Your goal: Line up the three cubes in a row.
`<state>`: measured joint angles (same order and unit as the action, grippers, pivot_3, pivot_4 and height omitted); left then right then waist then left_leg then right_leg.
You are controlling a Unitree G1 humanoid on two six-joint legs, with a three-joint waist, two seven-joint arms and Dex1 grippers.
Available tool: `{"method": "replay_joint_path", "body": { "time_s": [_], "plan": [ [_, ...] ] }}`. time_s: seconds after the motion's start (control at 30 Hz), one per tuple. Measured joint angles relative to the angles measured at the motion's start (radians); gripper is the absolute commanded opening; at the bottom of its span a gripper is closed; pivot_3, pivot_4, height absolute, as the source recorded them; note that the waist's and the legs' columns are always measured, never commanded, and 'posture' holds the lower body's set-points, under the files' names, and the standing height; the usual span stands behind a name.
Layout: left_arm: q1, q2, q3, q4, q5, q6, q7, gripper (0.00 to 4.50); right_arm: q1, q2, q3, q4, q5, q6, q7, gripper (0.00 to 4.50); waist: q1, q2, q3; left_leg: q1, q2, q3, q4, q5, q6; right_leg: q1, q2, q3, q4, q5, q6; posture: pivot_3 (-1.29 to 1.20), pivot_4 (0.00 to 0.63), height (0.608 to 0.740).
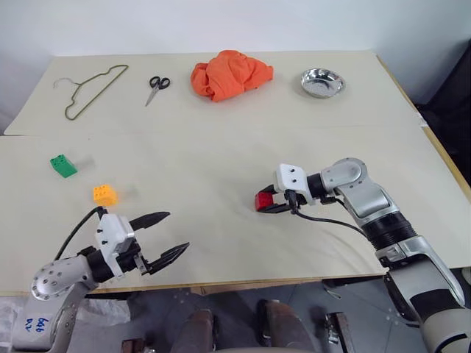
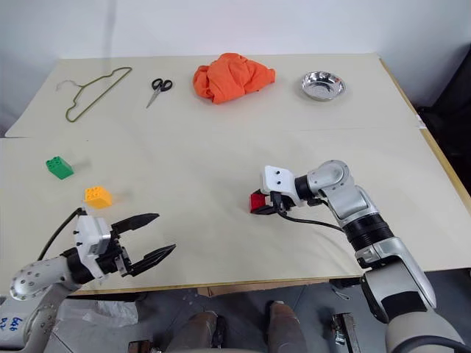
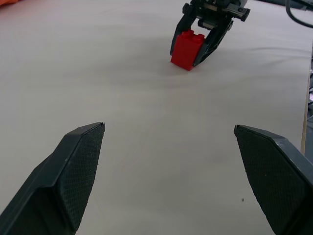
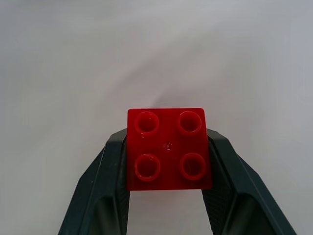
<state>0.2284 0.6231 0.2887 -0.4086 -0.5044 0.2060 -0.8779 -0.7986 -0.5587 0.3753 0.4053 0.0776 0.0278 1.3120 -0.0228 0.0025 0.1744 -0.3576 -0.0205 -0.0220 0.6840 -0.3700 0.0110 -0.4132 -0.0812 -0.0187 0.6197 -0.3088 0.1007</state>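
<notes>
My right gripper has the red cube's lower edge resting on the tabletop, and it needs to open now.
The red cube (image 1: 264, 201) sits at the table's middle, clamped between the fingers of my right gripper (image 1: 271, 203); its four studs face the right wrist camera (image 4: 168, 148). A yellow-orange cube (image 1: 104, 195) lies on the left part of the table, and a green cube (image 1: 63, 165) lies farther back and left of it. Near the front edge, just in front of the yellow-orange cube, my left gripper (image 1: 167, 235) stands wide open and empty, pointing right toward the red cube (image 3: 187, 49).
Along the far side lie a wire hanger (image 1: 92, 90), black scissors (image 1: 156, 89), a crumpled orange cloth (image 1: 229, 74) and a small metal bowl (image 1: 321, 82). A seam (image 1: 221, 134) runs across the table.
</notes>
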Motion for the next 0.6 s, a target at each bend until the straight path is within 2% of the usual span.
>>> {"method": "replay_joint_path", "body": {
  "time_s": [0.2,0.23,0.47,0.6],
  "plan": [
    [-0.014,0.011,0.013,0.031,-0.001,-0.007,-0.02,4.5,-0.01,0.007,0.0,-0.005,0.002,0.062,0.036,1.53,-0.003,0.0,0.0,0.001,0.0,0.0,0.0,0.0,0.0,0.0,0.0,0.0,0.002,0.0,0.0,0.0,0.15,0.74],
    [-0.017,0.011,0.013,0.032,-0.001,-0.008,-0.02,4.5,-0.013,0.009,0.0,-0.004,0.0,0.071,0.038,2.24,-0.004,0.0,0.0,0.001,0.0,0.0,0.0,0.0,0.0,0.0,0.0,0.0,0.002,0.0,0.0,0.0,0.15,0.74],
    [-0.015,0.005,0.014,0.031,0.0,-0.011,-0.009,4.5,-0.014,0.027,-0.005,0.005,-0.012,0.095,0.025,4.38,-0.004,0.0,0.0,0.0,0.0,0.0,-0.001,0.0,0.0,0.0,0.0,0.0,0.002,0.0,0.0,0.0,0.15,0.74],
    [0.031,-0.038,0.055,0.025,-0.001,-0.032,0.03,4.5,-0.014,0.021,-0.071,-0.008,0.018,0.046,0.024,4.46,-0.004,0.0,0.0,0.0,0.0,0.0,-0.001,0.0,0.0,0.0,0.0,0.001,0.002,0.0,0.0,0.0,0.15,0.74]
  ]
}}
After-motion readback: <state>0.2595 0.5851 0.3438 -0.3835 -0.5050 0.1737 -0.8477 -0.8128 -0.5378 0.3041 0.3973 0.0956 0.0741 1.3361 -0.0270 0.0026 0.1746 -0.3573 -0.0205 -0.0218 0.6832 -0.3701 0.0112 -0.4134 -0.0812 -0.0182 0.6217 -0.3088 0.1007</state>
